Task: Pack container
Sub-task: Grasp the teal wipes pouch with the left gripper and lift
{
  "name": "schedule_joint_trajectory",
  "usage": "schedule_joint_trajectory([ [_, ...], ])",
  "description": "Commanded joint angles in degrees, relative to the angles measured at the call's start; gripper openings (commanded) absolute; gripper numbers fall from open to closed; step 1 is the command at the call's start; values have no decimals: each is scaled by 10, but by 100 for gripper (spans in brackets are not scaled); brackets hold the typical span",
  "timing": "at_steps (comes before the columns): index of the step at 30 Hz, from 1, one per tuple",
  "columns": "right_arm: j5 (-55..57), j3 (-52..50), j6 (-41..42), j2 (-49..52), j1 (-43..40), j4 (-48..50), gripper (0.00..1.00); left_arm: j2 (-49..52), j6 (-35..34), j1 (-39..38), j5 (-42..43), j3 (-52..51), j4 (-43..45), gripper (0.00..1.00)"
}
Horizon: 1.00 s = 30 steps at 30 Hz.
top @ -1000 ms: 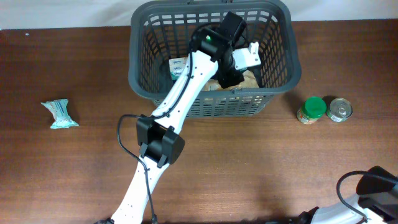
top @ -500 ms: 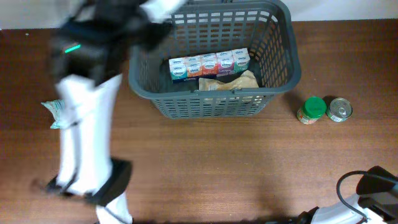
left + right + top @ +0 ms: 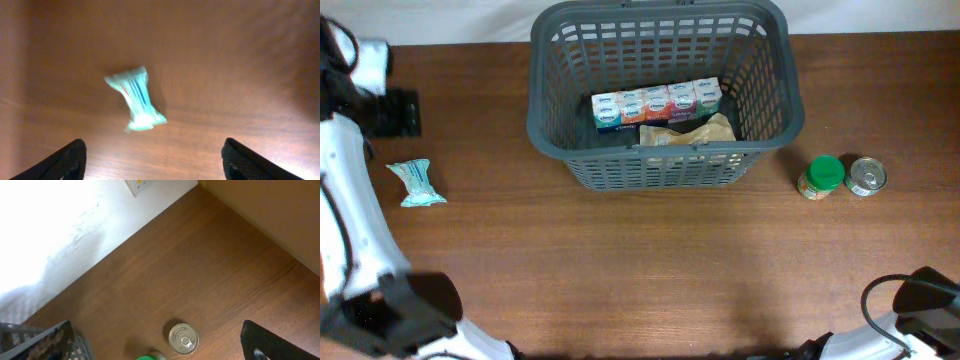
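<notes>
I pack the teal wrapped packet (image 3: 417,183) next: my left gripper should grab its narrow middle, between the flared ends.
The dark grey slotted basket (image 3: 665,160) stands at the back middle of the table. It holds a row of small colourful cartons (image 3: 657,103) and a tan crumpled bag (image 3: 688,132). A teal wrapped packet (image 3: 417,183) lies on the table at the far left. My left gripper (image 3: 395,112) hovers just behind it, open and empty. In the left wrist view the packet (image 3: 136,97) lies ahead of the spread fingers (image 3: 157,167). My right gripper (image 3: 155,347) is open and empty, high above the tin can (image 3: 183,338).
A green-lidded jar (image 3: 823,176) and a metal tin can (image 3: 867,176) stand side by side right of the basket. The right arm (image 3: 920,298) sits at the front right corner. A white wall (image 3: 60,220) runs behind the table.
My left arm has swung out of the basket and across to the far left, over the teal packet. The basket's contents now show. The right arm has not moved.
</notes>
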Motion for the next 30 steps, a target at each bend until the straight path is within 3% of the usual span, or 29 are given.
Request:
schedule_joint_trajectory([
  [1,3,0,1,-6,-1,0,99,62,-27,31,36,-44,5,86],
  [2,3,-1,1,-6,-1,0,99,79,-27,36,36,-44,6,93],
  [7,3,-1,0,-6,-1,0,99,149,-66,57,41,-44,44,93],
  [10,3,-1,1,-6,-1,0,99,181,-73,66,42,-44,62,89],
  [11,3,0,1,-6,-1,0,99,189,-73,68,41,-44,66,81],
  [23,3,-1,1,-6,-1,0,99,256,-85,71,17,-44,77,78],
  [30,3,0,0,-6,-1,0,99,282,-89,71,-19,-45,76,68],
])
